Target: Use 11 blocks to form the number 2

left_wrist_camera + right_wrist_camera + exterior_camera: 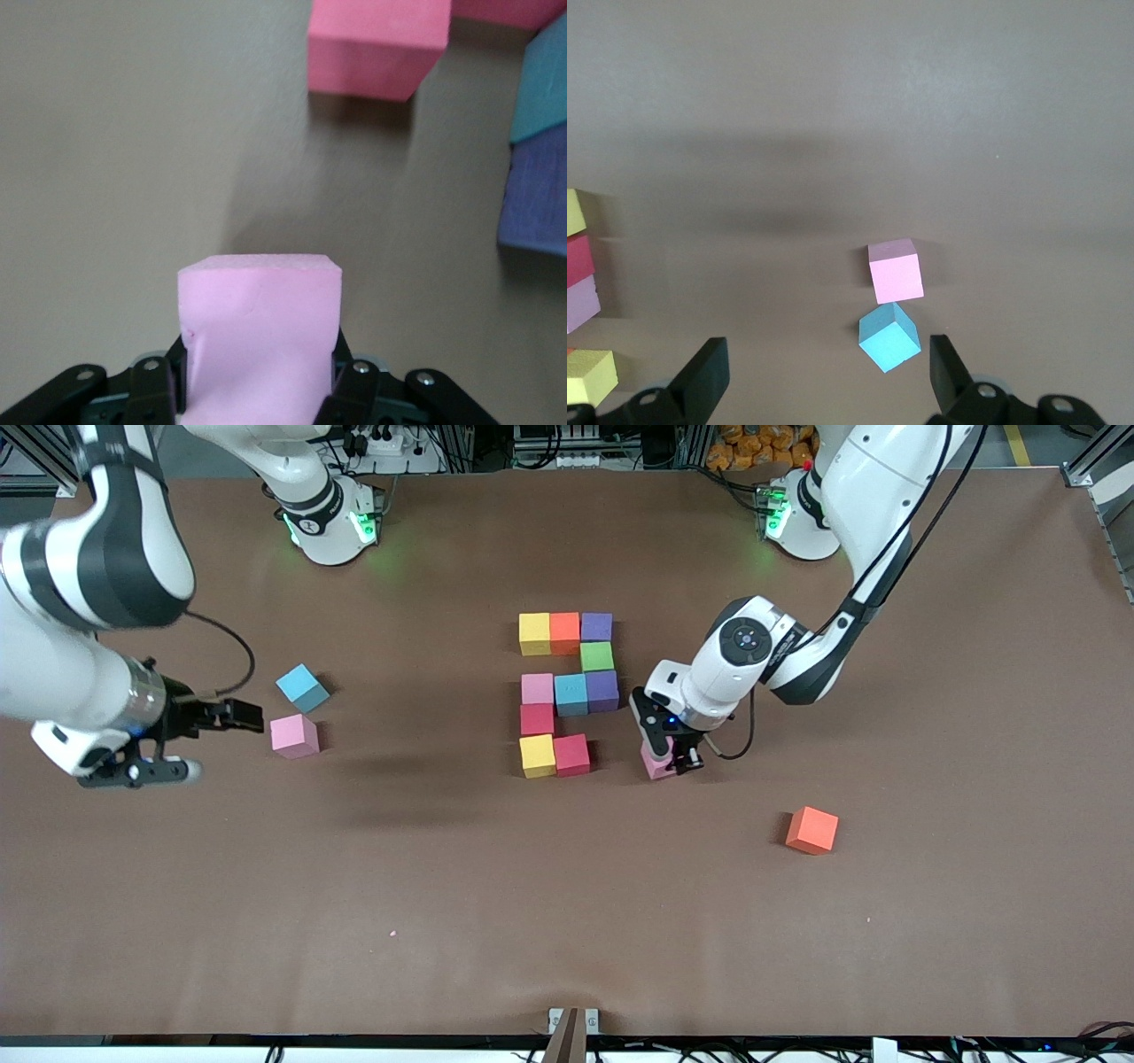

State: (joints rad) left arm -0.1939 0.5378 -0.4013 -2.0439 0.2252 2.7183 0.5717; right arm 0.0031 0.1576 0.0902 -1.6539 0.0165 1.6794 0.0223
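My left gripper has the held pink block [259,336] short of the red block [376,44], so I will move it toward that block before my left gripper releases it.
The partly built number 2 lies mid-table: yellow [534,633], orange [564,632] and purple [596,627] blocks in a row, green [596,656] below, then pink [537,688], light blue [571,694], purple [601,690], a red one [537,718], and yellow [537,755] with red [571,755]. My left gripper [671,760] [259,372] is shut on a pink block [656,765] [261,328], low by the table a short gap from that last red block [376,44], toward the left arm's end. My right gripper [223,744] [826,372] hangs open and holds nothing.
Loose pink [294,736] [895,270] and light blue [302,688] [889,336] blocks lie toward the right arm's end, just beside my right gripper. A loose orange block [811,830] lies nearer the front camera toward the left arm's end.
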